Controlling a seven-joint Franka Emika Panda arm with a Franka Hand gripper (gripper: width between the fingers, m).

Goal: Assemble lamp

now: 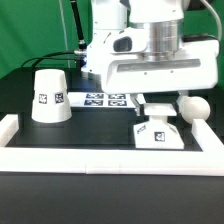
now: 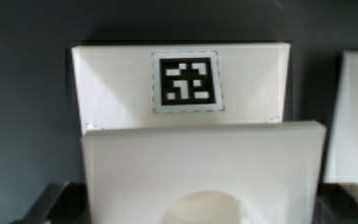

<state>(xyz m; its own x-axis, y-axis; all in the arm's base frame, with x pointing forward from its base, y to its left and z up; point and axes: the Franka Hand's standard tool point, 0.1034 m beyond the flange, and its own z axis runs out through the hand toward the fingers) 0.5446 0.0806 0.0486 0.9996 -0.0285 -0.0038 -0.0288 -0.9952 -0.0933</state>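
My gripper moves the white base toward the border bar's upturned end (image 1: 207, 136) (image 2: 355, 120) before it opens, since a dark gap still parts the base from that end.
The lamp's blocky white base (image 1: 156, 131) stands on the black table just behind the front rail. In the wrist view its tagged lower step (image 2: 190, 80) and its taller block (image 2: 202, 160) with a round socket hole fill the picture. My gripper (image 1: 160, 106) is straight above it, and the dark fingers (image 2: 62, 200) press against both sides of the taller block, shut on it. The round bulb (image 1: 192, 107) lies just to the exterior view's right of the base. The cup-shaped shade (image 1: 50, 97) stands mouth down at the exterior view's left.
A white border rail (image 1: 100, 155) runs along the front and turns up at both ends. The marker board (image 1: 104, 98) lies flat behind the base, under the arm. A green backdrop closes the far side.
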